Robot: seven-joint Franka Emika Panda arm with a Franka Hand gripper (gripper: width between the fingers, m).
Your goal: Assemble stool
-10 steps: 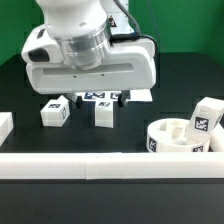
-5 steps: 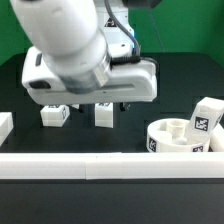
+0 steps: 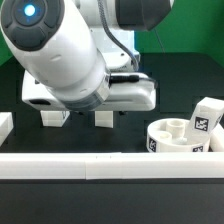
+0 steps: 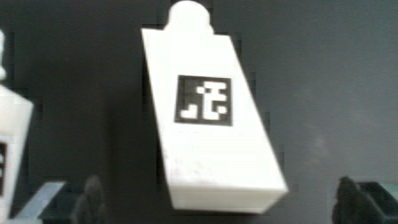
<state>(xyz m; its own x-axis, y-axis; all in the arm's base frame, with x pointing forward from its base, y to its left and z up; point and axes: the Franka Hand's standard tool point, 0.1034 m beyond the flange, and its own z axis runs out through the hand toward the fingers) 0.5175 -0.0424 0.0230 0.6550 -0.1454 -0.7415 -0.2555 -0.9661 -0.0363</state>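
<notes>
The white stool leg should next be grabbed by its flat end (image 3: 104, 119) with my gripper, so that the leg's peg stays free to go into the round seat (image 3: 172, 142).
A white stool leg (image 4: 210, 110) with a black-and-white tag lies on the dark table straight under the wrist camera, its peg end pointing away from the jaws. My gripper (image 4: 217, 204) is open, with dark fingertips (image 4: 68, 200) either side of the leg's flat end and gaps on both sides. A second leg (image 4: 15, 120) lies beside it. In the exterior view the hand hangs low over two legs (image 3: 104, 118) (image 3: 54, 119), hiding their tops. The round seat (image 3: 172, 142) stands at that view's right, with a third leg (image 3: 205, 118) upright at it.
A long white rail (image 3: 100, 166) runs along the front of the table. A short white rail piece (image 3: 5, 126) sits at the exterior view's left edge. The arm's bulk hides the back of the table.
The arm has swung and come down over the two legs. The hand now hides their tagged tops and the marker board behind them. The seat and third leg have not moved.
</notes>
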